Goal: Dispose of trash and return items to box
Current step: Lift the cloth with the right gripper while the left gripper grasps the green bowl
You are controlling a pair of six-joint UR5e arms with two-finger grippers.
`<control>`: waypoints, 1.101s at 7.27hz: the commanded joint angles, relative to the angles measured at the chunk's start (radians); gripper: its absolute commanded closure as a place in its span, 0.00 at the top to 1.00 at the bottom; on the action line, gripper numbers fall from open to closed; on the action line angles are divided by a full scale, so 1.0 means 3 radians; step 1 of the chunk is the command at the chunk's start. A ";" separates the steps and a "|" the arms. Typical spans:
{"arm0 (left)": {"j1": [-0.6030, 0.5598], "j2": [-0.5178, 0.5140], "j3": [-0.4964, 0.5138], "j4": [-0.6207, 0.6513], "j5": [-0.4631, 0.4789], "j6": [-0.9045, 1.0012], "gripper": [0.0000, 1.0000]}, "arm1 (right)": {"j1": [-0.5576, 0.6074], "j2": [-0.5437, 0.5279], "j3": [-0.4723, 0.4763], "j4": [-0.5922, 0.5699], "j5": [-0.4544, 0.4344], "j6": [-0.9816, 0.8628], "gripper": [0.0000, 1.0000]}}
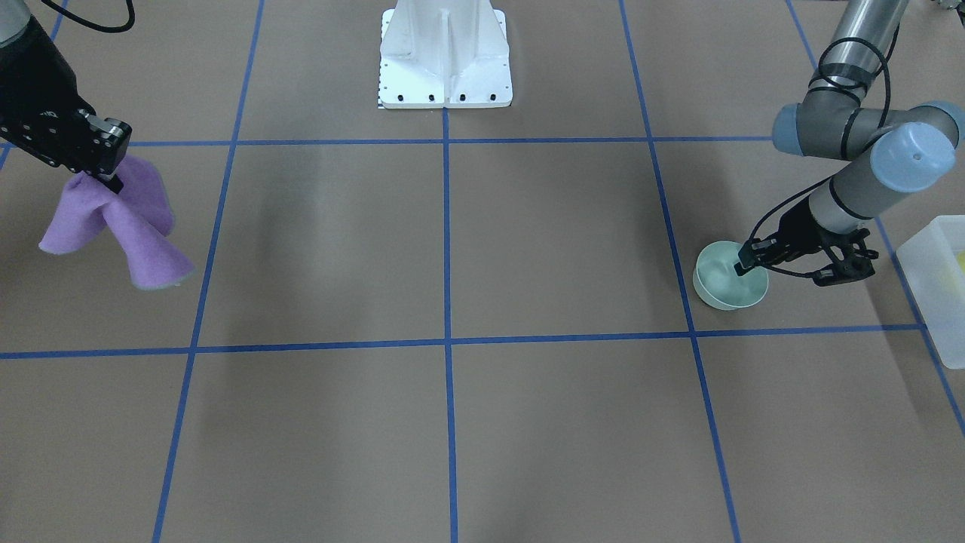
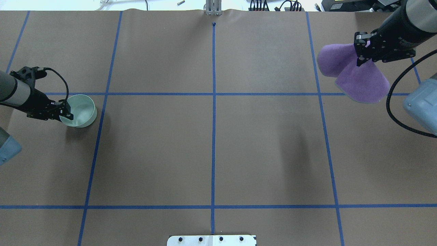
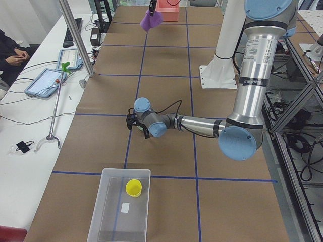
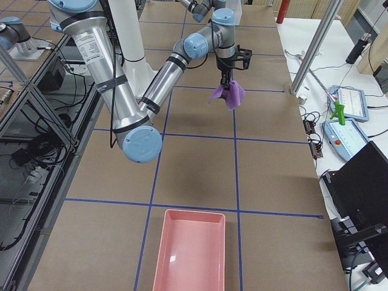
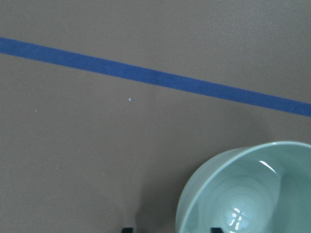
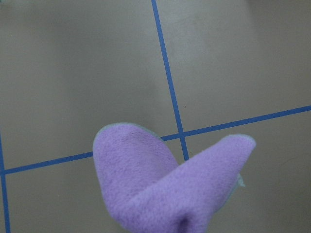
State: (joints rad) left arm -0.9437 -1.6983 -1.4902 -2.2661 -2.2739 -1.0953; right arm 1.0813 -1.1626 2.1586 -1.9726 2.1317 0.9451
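Observation:
My left gripper grips the pale mint-green bowl by its rim (image 1: 742, 243) next. Then I return the bowl to the frosted box (image 1: 937, 294).
The pale mint-green bowl (image 2: 81, 110) stands on the brown table at my left; it also shows in the front view (image 1: 725, 285) and the left wrist view (image 5: 248, 194). My left gripper (image 2: 64, 113) is open, with its jaws astride the bowl's near rim, one finger inside and one outside. The frosted box (image 3: 121, 204) holds the yellow cup (image 3: 133, 187). My right gripper (image 2: 361, 60) is shut on a purple cloth (image 2: 356, 80) and holds it above the table; the cloth also shows in the right wrist view (image 6: 165, 189).
The box's corner (image 1: 935, 290) is just beyond the bowl at the table's left end. A pink tray (image 4: 191, 248) lies at the table's right end. The white robot base (image 1: 445, 53) stands at mid-table. Blue tape lines cross the brown paper.

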 commanded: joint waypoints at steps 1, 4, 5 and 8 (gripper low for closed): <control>0.0001 0.0006 -0.0130 0.0032 -0.0039 -0.0036 0.00 | 0.0168 -0.0093 0.0106 -0.0224 0.0002 -0.0245 0.00; -0.0050 0.0000 -0.0513 0.0078 -0.0447 -0.0654 0.00 | 0.0592 -0.0317 0.0326 -0.0685 0.0002 -0.1071 0.00; -0.0177 -0.0040 -0.0686 0.0387 -0.0550 -0.0654 0.00 | 0.0766 -0.0535 0.0357 -0.0701 0.0002 -0.1418 0.00; -0.0723 -0.0250 -0.0882 0.1120 -0.0775 -0.0396 0.00 | 0.1572 -0.1145 -0.0090 -0.0650 -0.0039 -0.3195 0.00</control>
State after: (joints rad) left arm -1.0876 -1.7539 -1.7508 -1.9874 -2.4860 -1.2618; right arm 1.4435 -1.4446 2.2145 -2.1733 2.1228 0.2064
